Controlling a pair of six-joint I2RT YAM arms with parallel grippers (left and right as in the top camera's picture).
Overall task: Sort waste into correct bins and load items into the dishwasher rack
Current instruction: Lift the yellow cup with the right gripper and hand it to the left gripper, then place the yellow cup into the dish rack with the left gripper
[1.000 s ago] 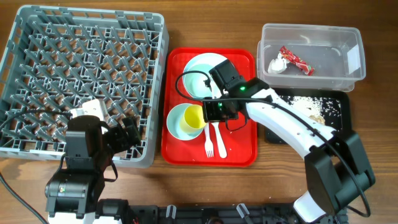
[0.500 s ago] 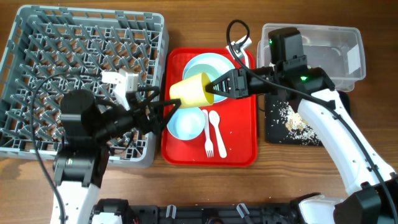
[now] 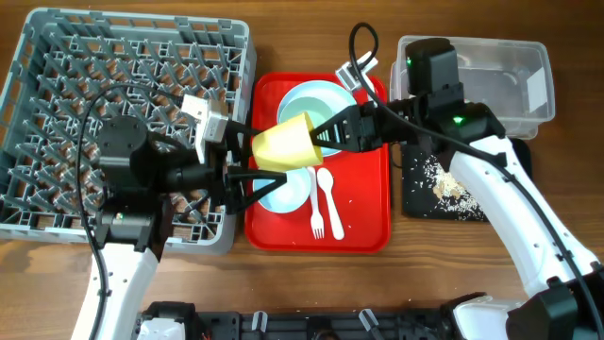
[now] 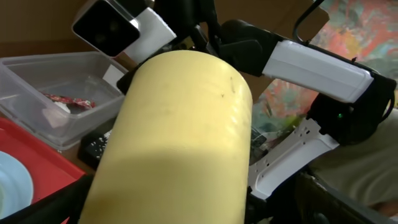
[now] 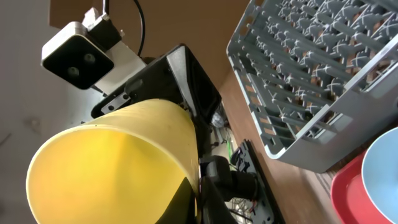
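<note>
The yellow cup needs to go opening down into the dishwasher rack. My left gripper needs to grab it around its base (image 3: pixel 268 149) (image 4: pixel 165 186) and leave the cup's rim free.
The small yellow cup (image 3: pixel 283 142) hangs on its side above the left part of the red tray. My right gripper (image 3: pixel 319 137) is shut on its rim, one finger inside and one outside, as the right wrist view (image 5: pixel 199 199) shows. My left gripper (image 3: pixel 257 159) is open, with a finger on either side of the cup's base. The cup fills the left wrist view (image 4: pixel 174 137). On the tray lie a pale green bowl (image 3: pixel 316 102) on the pale blue plate (image 3: pixel 283 94), a pale blue bowl (image 3: pixel 294 192), a white fork (image 3: pixel 318 222) and a spoon (image 3: pixel 330 194).
The grey dishwasher rack (image 3: pixel 123 104) stands at the left. The clear tub (image 3: pixel 491 66) is at the back right, and the red wrapper in it shows in the left wrist view (image 4: pixel 62 101). The black tray (image 3: pixel 420 203) holds rice scraps (image 3: pixel 448 184). The red tray (image 3: pixel 363 231) is in the middle.
My right gripper lifted the yellow cup straight up out of the bowl. My left arm rose from in front of the rack and its fingers came around the cup.
</note>
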